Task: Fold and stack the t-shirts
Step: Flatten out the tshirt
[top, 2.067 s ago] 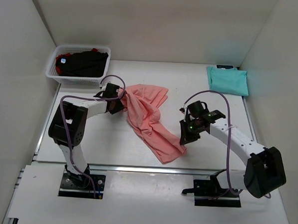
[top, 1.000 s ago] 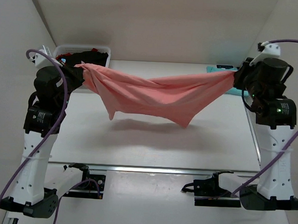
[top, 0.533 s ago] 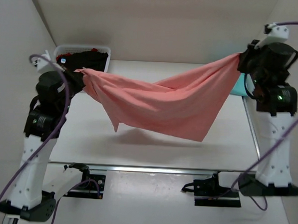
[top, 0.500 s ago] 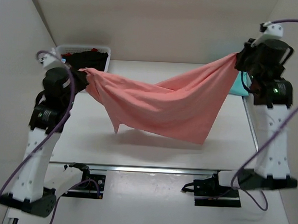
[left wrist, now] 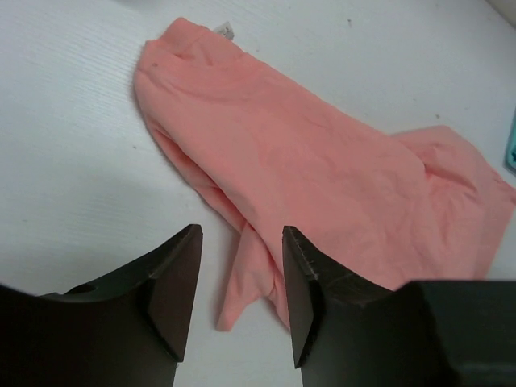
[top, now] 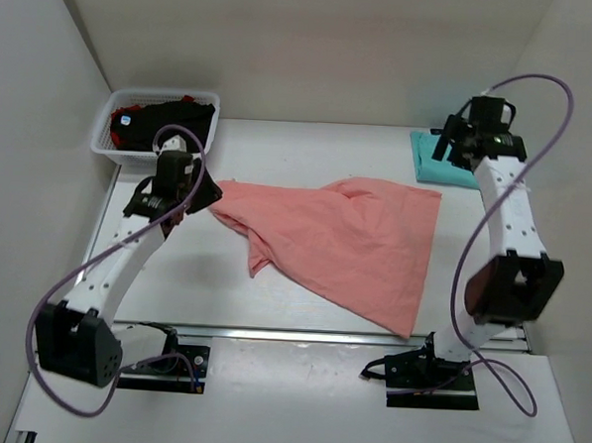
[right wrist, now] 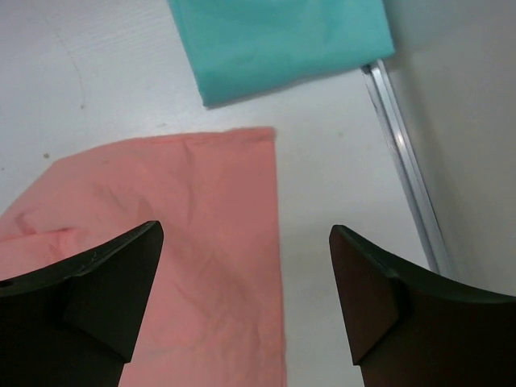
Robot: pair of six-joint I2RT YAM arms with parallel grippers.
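The salmon-pink t-shirt needs to be spread for folding, so my left gripper should next grip the small tip [top: 256,267] that sticks out from its bunched part [top: 252,217].
The salmon-pink t-shirt [top: 345,239] lies spread out but creased on the table, its left part bunched and folded over. Just off that left end hovers my left gripper [top: 202,193], open and empty; its wrist view shows the pink t-shirt [left wrist: 306,169] beyond and between the fingertips [left wrist: 242,278]. At the back right my right gripper [top: 453,142] is up over the pink shirt's right edge [top: 446,170], jaws wide and empty. From its wrist I see the pink shirt's corner [right wrist: 177,218], the teal t-shirt [right wrist: 282,40] and the gripper [right wrist: 242,278] above the pink shirt's right edge.
A white mesh basket [top: 145,158] at the back left holds black [top: 167,123] and red [top: 129,106] t-shirts. A metal rail [right wrist: 403,177] runs along the table's right edge, close to the white side wall [top: 568,146].
Both grippers held the pink t-shirt stretched in the air between them. They have let go, the shirt now lies on the table, and both arms have come down.
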